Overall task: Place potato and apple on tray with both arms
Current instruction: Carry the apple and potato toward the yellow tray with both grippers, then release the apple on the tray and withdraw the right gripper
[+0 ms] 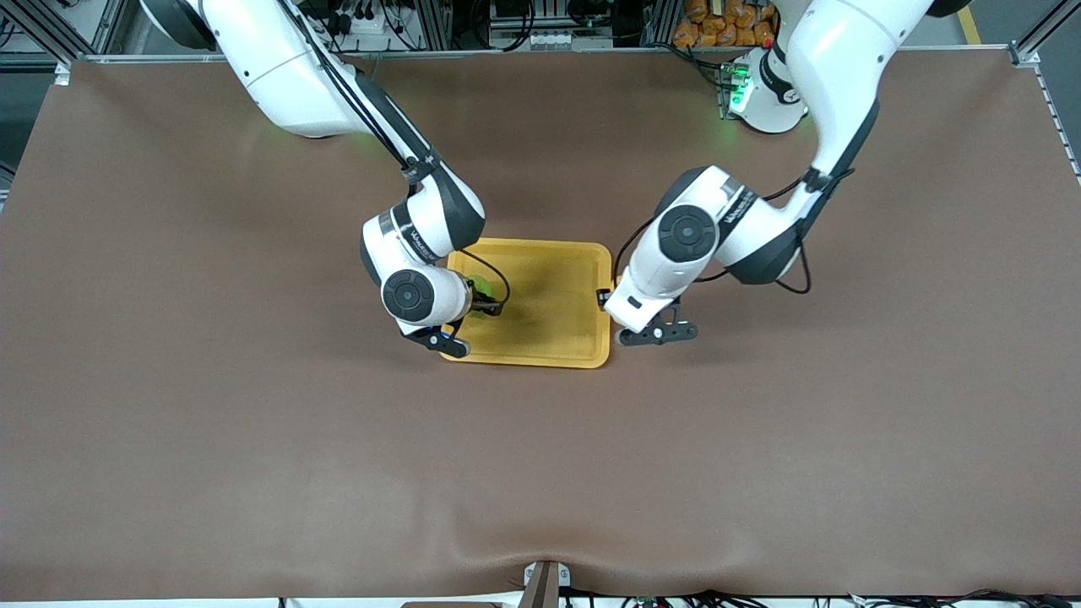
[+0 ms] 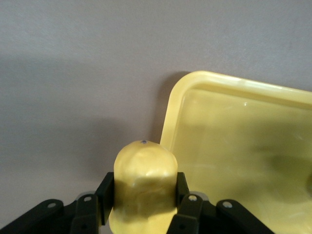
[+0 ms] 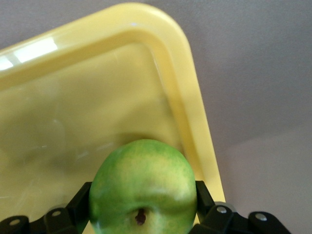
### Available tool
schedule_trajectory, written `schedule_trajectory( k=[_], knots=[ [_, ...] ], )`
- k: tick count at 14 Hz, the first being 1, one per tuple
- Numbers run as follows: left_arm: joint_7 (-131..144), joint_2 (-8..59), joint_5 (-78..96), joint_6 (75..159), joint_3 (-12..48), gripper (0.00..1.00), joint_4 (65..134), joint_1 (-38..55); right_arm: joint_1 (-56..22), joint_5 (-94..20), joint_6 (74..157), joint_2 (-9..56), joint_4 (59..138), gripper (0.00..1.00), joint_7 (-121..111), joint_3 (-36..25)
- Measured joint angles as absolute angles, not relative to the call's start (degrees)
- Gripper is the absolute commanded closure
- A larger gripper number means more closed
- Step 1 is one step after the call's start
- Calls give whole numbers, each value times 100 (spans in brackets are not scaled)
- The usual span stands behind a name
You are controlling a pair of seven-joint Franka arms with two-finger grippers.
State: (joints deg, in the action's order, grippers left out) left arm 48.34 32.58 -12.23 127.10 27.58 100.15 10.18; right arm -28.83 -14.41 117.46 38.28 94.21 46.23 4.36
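The yellow potato hangs outside the tray's rim, so my left gripper needs to move it toward the tray before letting go.
The yellow tray (image 1: 549, 338) lies in the middle of the table. My right gripper (image 3: 142, 207) is shut on the green apple (image 3: 141, 180) and holds it over the tray's inside (image 3: 73, 107), near the rim at the right arm's end. The apple shows in the front view (image 1: 481, 285) as a green patch under the right hand. My left gripper (image 2: 145, 197) is shut on the yellow potato (image 2: 145, 175) and holds it over the table just outside the tray's rim (image 2: 168, 112) at the left arm's end. In the front view the left hand (image 1: 650, 295) hides the potato.
A brown cloth (image 1: 253, 439) covers the whole table. A pile of orange things (image 1: 726, 21) lies off the table by the left arm's base. A small bracket (image 1: 540, 583) sits at the table's edge nearest the front camera.
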Motion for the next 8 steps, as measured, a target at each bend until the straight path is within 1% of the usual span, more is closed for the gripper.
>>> schedule_trajectory(
  k=[1,4,8],
  knots=[
    [4867,3363,-1254,12712,2758,88,9981,1046,-2883,-1440,11749,3828,9428,0,4623,426],
    [4869,3526,-1256,12715,2760,88,9931,1127,-2883,-1438,11766,3825,9426,0,4623,407],
    [4872,3549,-1256,12715,2763,88,9921,1299,-2844,-1435,11703,3714,9358,0,4623,243]
  ],
)
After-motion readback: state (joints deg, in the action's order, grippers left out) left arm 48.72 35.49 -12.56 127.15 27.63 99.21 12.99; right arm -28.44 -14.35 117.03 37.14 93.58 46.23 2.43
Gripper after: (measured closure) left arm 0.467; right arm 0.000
